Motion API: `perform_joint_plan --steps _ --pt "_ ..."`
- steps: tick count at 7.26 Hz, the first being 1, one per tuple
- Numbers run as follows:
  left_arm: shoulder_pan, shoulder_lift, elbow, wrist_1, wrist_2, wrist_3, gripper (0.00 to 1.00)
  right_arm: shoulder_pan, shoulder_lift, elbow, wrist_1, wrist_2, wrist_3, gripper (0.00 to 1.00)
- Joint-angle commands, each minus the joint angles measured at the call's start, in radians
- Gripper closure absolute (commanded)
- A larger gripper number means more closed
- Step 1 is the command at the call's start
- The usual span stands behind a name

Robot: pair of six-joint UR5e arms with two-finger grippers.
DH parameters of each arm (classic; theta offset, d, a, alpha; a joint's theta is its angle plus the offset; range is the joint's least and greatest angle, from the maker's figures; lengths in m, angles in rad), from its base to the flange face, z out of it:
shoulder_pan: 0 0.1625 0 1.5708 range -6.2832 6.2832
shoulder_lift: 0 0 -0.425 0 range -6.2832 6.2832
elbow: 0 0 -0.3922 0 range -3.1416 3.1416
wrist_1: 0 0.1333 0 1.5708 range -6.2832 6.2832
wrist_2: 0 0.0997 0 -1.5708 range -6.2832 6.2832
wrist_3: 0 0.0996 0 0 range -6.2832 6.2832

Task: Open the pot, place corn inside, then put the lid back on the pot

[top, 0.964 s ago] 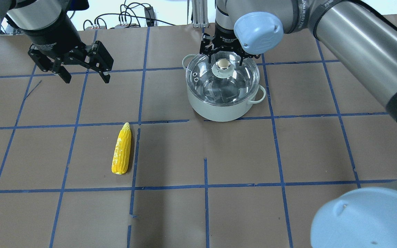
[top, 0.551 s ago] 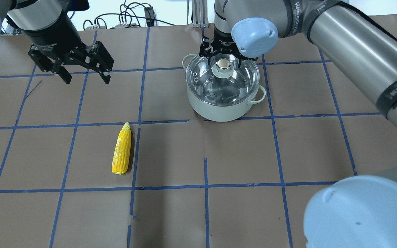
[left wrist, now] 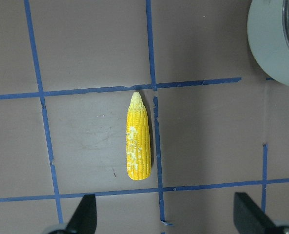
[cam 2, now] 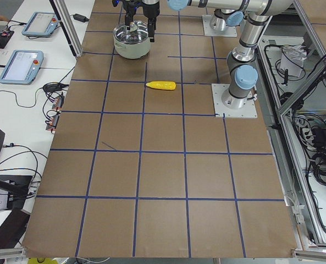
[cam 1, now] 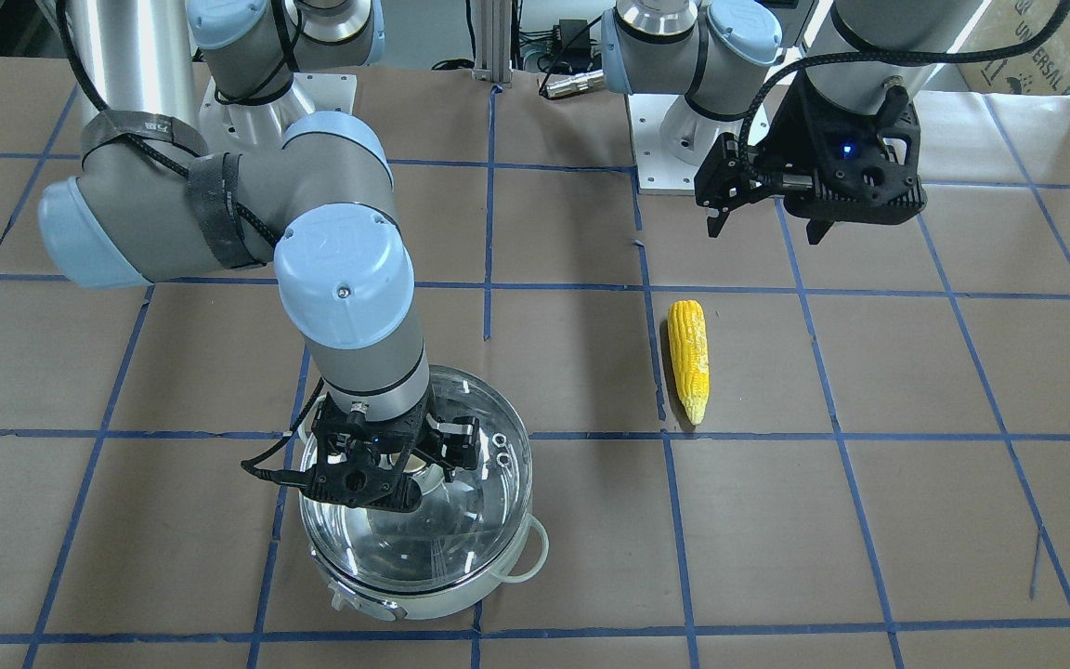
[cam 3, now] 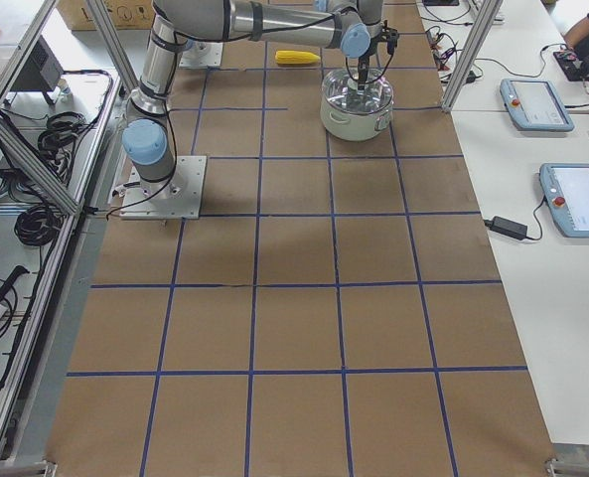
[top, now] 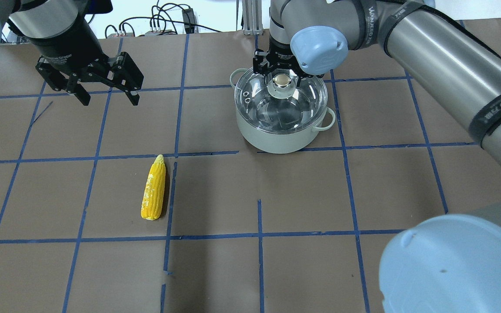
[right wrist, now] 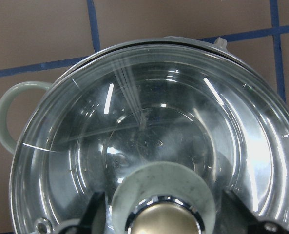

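The glass lid is wider than my fingers can open, so my right gripper will hold it by the narrow beige knob [cam 1: 426, 479] [right wrist: 163, 204] next.
The pot [top: 281, 138] stands at the table's far middle with the clear glass lid [top: 276, 111] on it. My right gripper [top: 282, 74] is open just above the lid, with a finger on either side of the beige knob [top: 282, 80] and not touching it. The right wrist view shows the knob [right wrist: 163, 218] between the fingers [right wrist: 93, 214] and the lid [right wrist: 159, 122]. The corn [top: 154, 189] lies flat on the table, left of the pot and nearer me. My left gripper [top: 110, 101] is open and empty, high above the table's far left. The left wrist view shows the corn [left wrist: 137, 139] below it.
The table is brown paper with a grid of blue tape [top: 259, 237]. The right arm's elbow [top: 455, 265] fills the near right corner of the overhead view. Cables [top: 163, 21] lie beyond the table's far edge.
My right gripper has come down closer over the lid's knob. The left gripper, corn, pot and lid have not moved.
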Motion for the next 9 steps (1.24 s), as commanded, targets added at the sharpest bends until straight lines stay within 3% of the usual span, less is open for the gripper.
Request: perform_joint_plan --steps 1,2,5,7,9 --pt "0.000 0.000 0.000 0.001 0.000 0.000 0.00 0.000 -0.001 0.000 0.008 -0.002 -0.002 0.54" --pt "0.000 0.000 0.000 0.000 0.000 0.000 0.00 0.000 -0.003 -0.002 0.010 -0.002 -0.002 0.59" --pt "0.000 0.000 0.000 0.000 0.000 0.000 0.00 0.000 -0.059 -0.005 0.071 0.001 -0.004 0.62" --pt "0.000 0.000 0.000 0.000 0.000 0.000 0.00 -0.005 -0.124 -0.014 0.150 -0.001 -0.011 0.62" --pt "0.000 0.003 -0.020 0.001 0.000 0.000 0.00 -0.037 -0.220 -0.034 0.300 -0.010 -0.039 0.62"
